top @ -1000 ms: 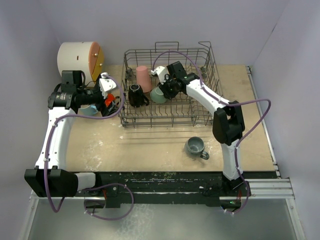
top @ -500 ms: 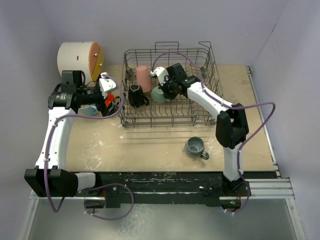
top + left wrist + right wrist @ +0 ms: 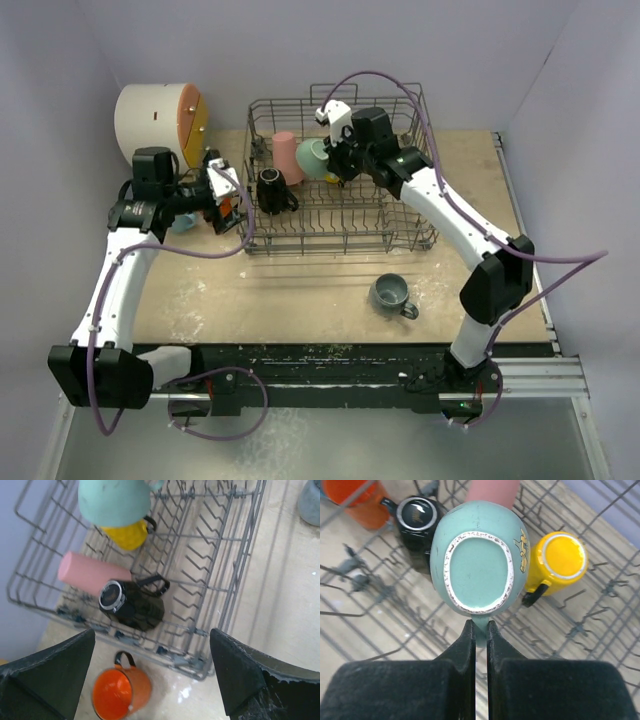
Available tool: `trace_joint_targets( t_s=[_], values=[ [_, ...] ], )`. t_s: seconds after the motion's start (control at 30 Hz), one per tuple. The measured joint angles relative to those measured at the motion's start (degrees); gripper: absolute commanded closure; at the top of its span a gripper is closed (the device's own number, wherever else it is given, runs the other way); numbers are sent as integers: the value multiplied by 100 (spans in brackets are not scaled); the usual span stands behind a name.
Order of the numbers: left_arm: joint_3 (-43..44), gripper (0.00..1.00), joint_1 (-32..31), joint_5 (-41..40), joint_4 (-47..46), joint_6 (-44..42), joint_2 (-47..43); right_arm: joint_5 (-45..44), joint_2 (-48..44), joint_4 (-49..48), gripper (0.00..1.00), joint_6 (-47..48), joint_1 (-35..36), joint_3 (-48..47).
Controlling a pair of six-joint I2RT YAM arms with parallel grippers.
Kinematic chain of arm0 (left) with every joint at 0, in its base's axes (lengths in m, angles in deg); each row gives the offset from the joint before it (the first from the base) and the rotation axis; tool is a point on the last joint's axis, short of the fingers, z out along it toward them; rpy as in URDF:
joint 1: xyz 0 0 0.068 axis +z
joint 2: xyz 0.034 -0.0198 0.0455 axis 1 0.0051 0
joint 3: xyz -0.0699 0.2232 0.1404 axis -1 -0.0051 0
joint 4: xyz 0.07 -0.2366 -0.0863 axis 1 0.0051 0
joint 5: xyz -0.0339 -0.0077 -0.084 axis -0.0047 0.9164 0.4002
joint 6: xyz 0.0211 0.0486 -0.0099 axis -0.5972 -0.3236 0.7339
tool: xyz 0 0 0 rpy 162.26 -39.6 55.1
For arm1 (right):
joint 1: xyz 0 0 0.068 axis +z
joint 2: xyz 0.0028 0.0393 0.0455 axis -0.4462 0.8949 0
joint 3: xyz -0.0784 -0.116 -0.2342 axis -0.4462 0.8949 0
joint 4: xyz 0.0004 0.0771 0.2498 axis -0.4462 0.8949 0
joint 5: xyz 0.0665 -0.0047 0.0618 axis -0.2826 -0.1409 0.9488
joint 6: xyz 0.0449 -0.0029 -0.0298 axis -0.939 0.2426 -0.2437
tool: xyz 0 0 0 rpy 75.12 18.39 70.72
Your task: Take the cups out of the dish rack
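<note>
I need to grab the teal mug by its rim with my left gripper next, so the mug's bottom stays free to rest on the tabletop.
My right gripper point(image 3: 480, 627) is shut on the handle of the teal mug point(image 3: 477, 557) and holds it above the dish rack point(image 3: 340, 245), bottom toward the wrist camera; the mug also shows in the top view point(image 3: 312, 157). In the rack lie the pink tumbler point(image 3: 287, 155), the black mug point(image 3: 270, 190) and the yellow mug point(image 3: 560, 560). My left gripper point(image 3: 150, 680) is open above the orange mug point(image 3: 120, 692), which stands on the table just outside the rack's left side point(image 3: 240, 555). The grey mug point(image 3: 390, 292) stands on the table in front of the rack.
A white cylindrical cabinet point(image 3: 160, 115) with an orange-yellow front stands at the back left. A light blue mug point(image 3: 180, 222) peeks out under my left arm. Purple walls close the back and both sides.
My right gripper has lifted the teal mug up out of the rack's tines and toward the back. My left gripper has shifted slightly right, toward the rack.
</note>
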Motion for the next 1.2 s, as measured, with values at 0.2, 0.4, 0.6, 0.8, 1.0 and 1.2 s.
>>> trace_joint_targets(
  t_s=[0.2,0.4,0.6,0.8,1.0,1.2],
  values=[
    [-581,3,-706,-214,-1246,-501,-428,632,-470,52,100,-1274,94,87],
    [-1403,6,-977,-297,-2378,-1130,-1132,1652,-1349,-380,100,-2553,164,903],
    [-1862,11,-990,-197,-3075,-1847,-1840,2632,-1700,-1005,100,-3545,199,1526],
    [-1867,14,-992,81,-3045,-2468,-2081,3309,-1694,-1696,100,-4365,380,2002],
    [-1869,19,-992,186,-2708,-3067,-2194,3779,-1694,-2323,100,-4896,568,2107],
    [-2024,30,-992,188,-2682,-3473,-2343,4002,-1694,-2592,100,-5095,610,2127]
  ],
)
